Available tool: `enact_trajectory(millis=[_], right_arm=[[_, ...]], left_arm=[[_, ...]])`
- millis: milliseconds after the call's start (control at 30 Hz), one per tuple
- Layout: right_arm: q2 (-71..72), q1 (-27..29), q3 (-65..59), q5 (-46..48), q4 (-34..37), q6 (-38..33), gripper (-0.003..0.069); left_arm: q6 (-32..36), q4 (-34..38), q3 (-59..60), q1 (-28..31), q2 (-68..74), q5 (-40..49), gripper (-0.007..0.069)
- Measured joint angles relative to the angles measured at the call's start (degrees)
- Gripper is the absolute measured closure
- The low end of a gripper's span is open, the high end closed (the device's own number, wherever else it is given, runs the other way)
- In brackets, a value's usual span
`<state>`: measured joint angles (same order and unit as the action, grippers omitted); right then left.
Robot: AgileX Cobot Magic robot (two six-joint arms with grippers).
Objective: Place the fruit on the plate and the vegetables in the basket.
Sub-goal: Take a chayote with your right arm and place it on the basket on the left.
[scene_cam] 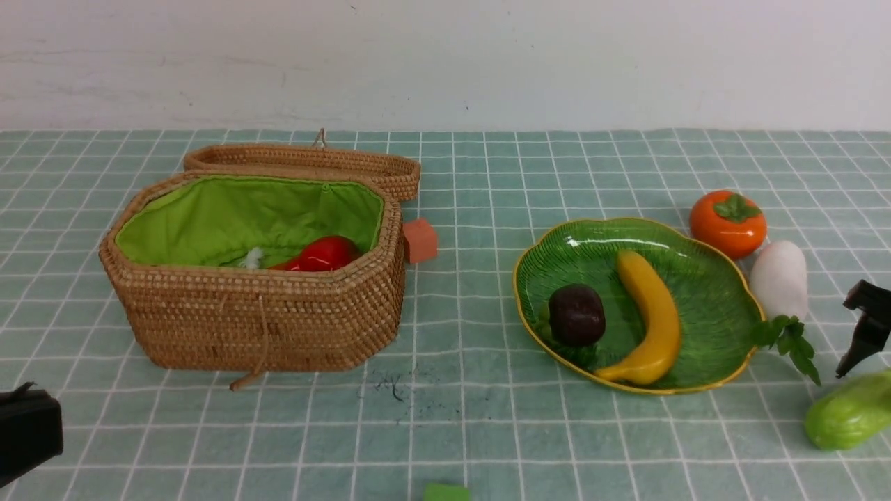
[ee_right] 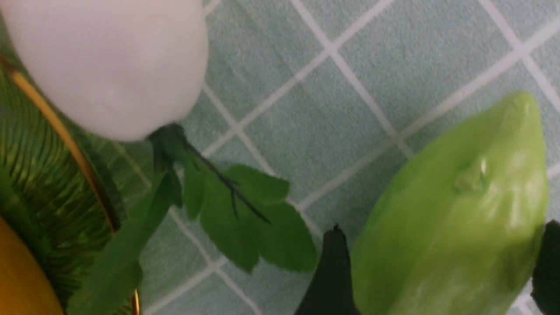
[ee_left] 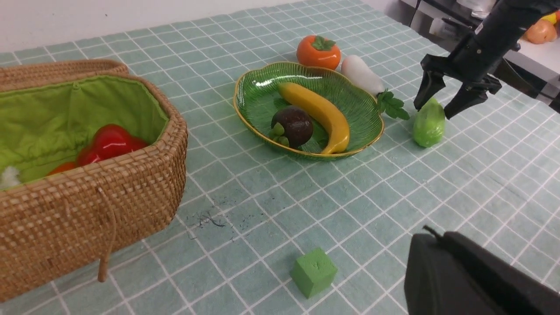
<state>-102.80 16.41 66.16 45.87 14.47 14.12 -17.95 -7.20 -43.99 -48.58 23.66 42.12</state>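
Note:
The right gripper will next grab the light green gourd around its plump body point(scene_cam: 845, 413), so that the vegetables can go in the basket point(scene_cam: 264, 320).
The yellow banana point(scene_cam: 654, 313) and the dark purple mangosteen point(scene_cam: 576, 314) lie on the green plate point(scene_cam: 592, 257). Beside the plate's far right rim sit the orange persimmon point(scene_cam: 727, 224) and the white leafy radish point(scene_cam: 779, 278). The light green gourd point(scene_cam: 849, 414) lies on the cloth right of the plate. My right gripper point(ee_left: 433, 111) is open, one finger on each side of the gourd's end point(ee_right: 450, 210). The wicker basket point(scene_cam: 264, 320) at left holds the red bell pepper point(scene_cam: 327, 252) and an orange piece point(ee_left: 63, 167). My left gripper point(ee_left: 431, 234) is shut and empty near the front left.
The basket's lid point(scene_cam: 306, 163) lies open behind it. A small orange-red block point(scene_cam: 420, 241) sits right of the basket. A green cube point(ee_left: 313, 271) rests near the front edge. Dark scribble marks point(scene_cam: 393, 386) stain the checked cloth. The table's right edge point(ee_left: 516, 57) is close behind my right arm.

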Motion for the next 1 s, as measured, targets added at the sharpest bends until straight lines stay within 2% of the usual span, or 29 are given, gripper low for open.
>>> enact_trajectory(millis=[267, 400, 667, 733, 867, 1000], right_arm=[[-5.84, -0.79, 2.34, 2.51, -3.24, 0.77, 0.0137], [-5.84, -2.56, 2.39, 3.31, -6.18, -0.3, 0.0229], [-0.15, -5.28, 4.26, 9.24, -8.47, -1.15, 0.0227], [5.22, -7.04, 7.27, 12.6, -9.29, -1.14, 0.0227], [11.92, -12.72, 12.56, 13.83, -7.52, -2.99, 0.0227], [13.23, -27.68, 22.66, 8.5, 4.14, -17.94, 0.0227]], left_arm=[[0.0, 0.01, 0.0, 0.0, 0.0, 0.42, 0.0637], [0.0, 0.01, 0.0, 0.0, 0.0, 0.59, 0.0637], [0.0, -0.84, 0.0, 0.0, 0.0, 4.16, 0.0637], [0.0, -1.29, 0.0, 0.0, 0.0, 4.83, 0.0637], [-0.69, -1.69, 0.0, 0.0, 0.0, 5.08, 0.0636], [-9.23, -9.36, 0.0, 0.0, 0.0, 6.49, 0.0636]])
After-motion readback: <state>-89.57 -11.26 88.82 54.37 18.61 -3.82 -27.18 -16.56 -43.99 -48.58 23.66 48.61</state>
